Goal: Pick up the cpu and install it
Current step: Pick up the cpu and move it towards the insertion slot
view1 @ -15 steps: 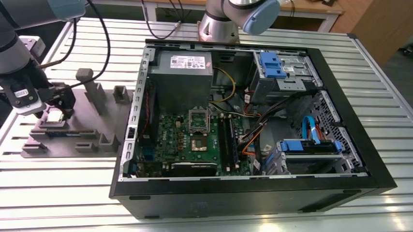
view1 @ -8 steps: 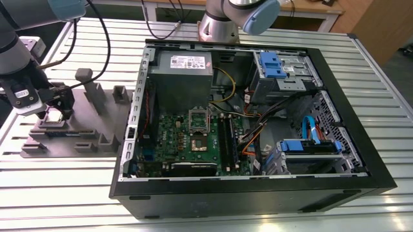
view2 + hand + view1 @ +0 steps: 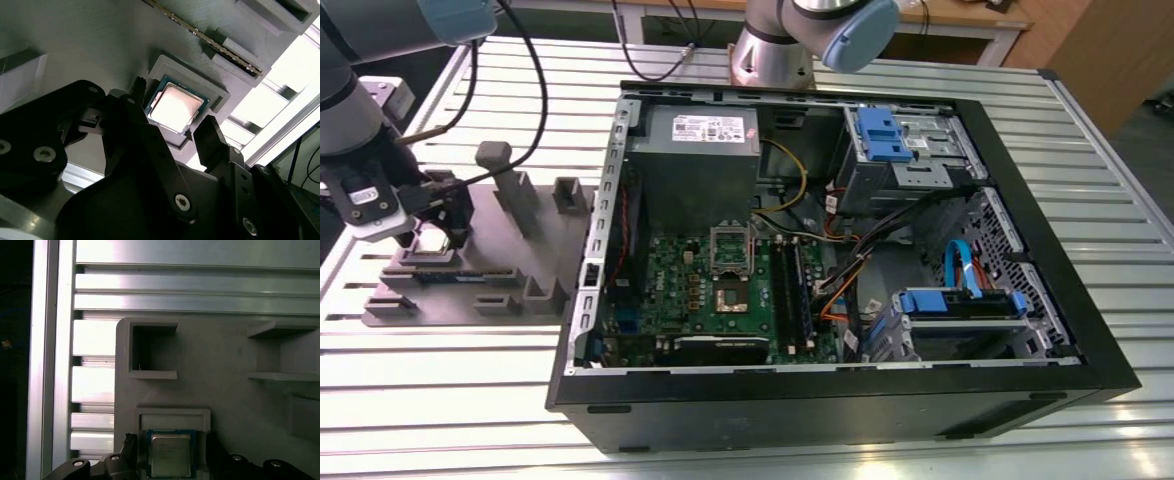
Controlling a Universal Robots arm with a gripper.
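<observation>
I will next use my gripper to grab the cpu's two open side edges, which have gaps beside them. Then I can pick up the cpu (image 3: 170, 456) from its raised grey nest (image 3: 174, 419).
The cpu (image 3: 176, 108) (image 3: 170, 456), a small square chip with a shiny metal top, lies flat in a raised grey nest on the grey fixture plate (image 3: 494, 250) at the exterior view's left. My gripper (image 3: 435, 226) (image 3: 174, 103) (image 3: 170, 444) hangs just over it, open. One black finger (image 3: 137, 86) stands on one side of the chip and the other finger (image 3: 212, 131) on the opposite side, and neither looks pressed against it. The motherboard (image 3: 707, 300) in the open computer case has its socket (image 3: 727, 292) uncovered, with the socket's cover plate (image 3: 730, 245) tipped up behind it.
The black case wall (image 3: 854, 400) rises around the board. Inside are a grey power-supply box (image 3: 696, 150), blue drive cages (image 3: 894, 135) (image 3: 967, 305) and loose cables (image 3: 847, 270). A memory stick (image 3: 210, 40) and upright grey holders (image 3: 520, 200) stand on the fixture plate. The table is slatted aluminium (image 3: 454, 400).
</observation>
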